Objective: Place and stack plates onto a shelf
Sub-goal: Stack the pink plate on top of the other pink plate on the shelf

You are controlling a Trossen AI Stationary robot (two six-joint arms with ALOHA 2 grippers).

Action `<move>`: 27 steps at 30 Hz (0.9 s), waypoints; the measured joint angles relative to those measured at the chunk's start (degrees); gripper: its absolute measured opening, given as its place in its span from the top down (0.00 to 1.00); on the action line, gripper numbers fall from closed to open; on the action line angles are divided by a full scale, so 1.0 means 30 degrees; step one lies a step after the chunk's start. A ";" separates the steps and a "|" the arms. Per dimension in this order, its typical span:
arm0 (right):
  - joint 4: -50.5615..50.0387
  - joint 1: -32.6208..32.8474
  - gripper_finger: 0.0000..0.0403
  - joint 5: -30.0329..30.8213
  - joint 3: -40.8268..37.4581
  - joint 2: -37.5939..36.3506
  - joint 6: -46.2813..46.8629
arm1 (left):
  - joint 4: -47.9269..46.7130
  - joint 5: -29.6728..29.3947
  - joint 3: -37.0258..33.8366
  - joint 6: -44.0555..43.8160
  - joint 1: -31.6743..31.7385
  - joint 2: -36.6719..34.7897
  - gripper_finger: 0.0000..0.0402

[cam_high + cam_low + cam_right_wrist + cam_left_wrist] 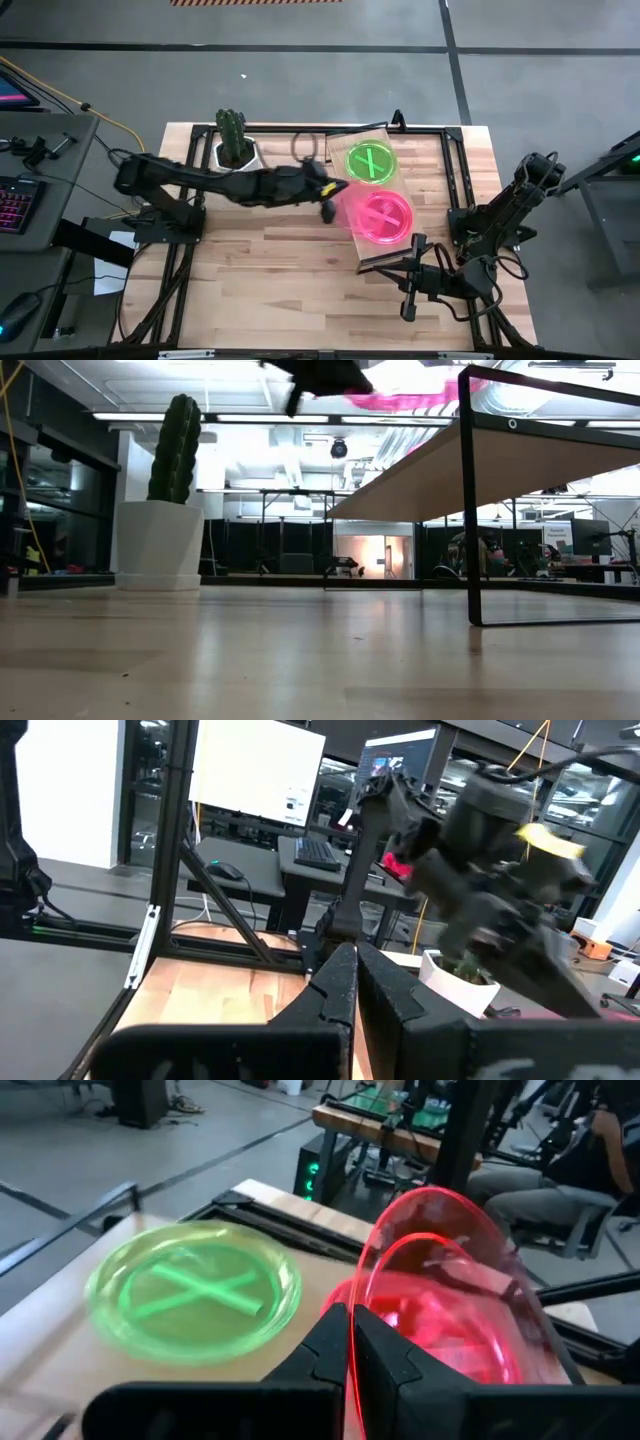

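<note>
The pink plate's rim tilts off-center over the lower plate (390,219). My left gripper should keep holding the pink plate and move about 8 cm outward, over the lower plate, and about 4 cm down before it lets go.
My left gripper (328,208) reaches from the table's left over the shelf (342,148) and is shut on a neon pink plate (385,217). In the left wrist view that pink plate (450,1280) stands tilted above the plank (60,1350). The low view shows it (400,400) above the shelf top (500,460). A neon green plate (370,162) lies flat on the shelf's far half, also seen in the left wrist view (195,1290). My right gripper (398,277) waits shut near the shelf's near end, fingers (335,985) pointing toward the table's left. My left gripper (350,1330) pinches the pink plate's rim (353,1370) between its two fingers, at the edge toward the table's left. The fingers come level from the left. The plate is tilted, its far side raised; whether any part rests on the shelf I cannot tell.
A cactus in a white pot (237,150) stands at the table's far left, behind my left arm, and shows in the low view (160,540). Black frame rails (455,170) run along the table's far and right sides. Bare wood (270,270) lies near and left of the shelf.
</note>
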 joint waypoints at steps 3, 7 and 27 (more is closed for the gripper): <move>-0.0016 0.0110 1.00 0.0000 0.0000 0.0002 0.0035 | 0.0091 0.0647 0.1677 0.0125 0.0464 0.1762 1.00; -0.0160 0.0356 1.00 -0.0066 0.0000 0.0002 0.0017 | 0.0068 0.1496 0.3303 -0.0016 0.0836 0.3557 1.00; -0.0160 0.0464 1.00 -0.0051 0.0000 0.0000 -0.0141 | 0.0723 0.1683 0.4719 0.0296 0.0943 0.6249 1.00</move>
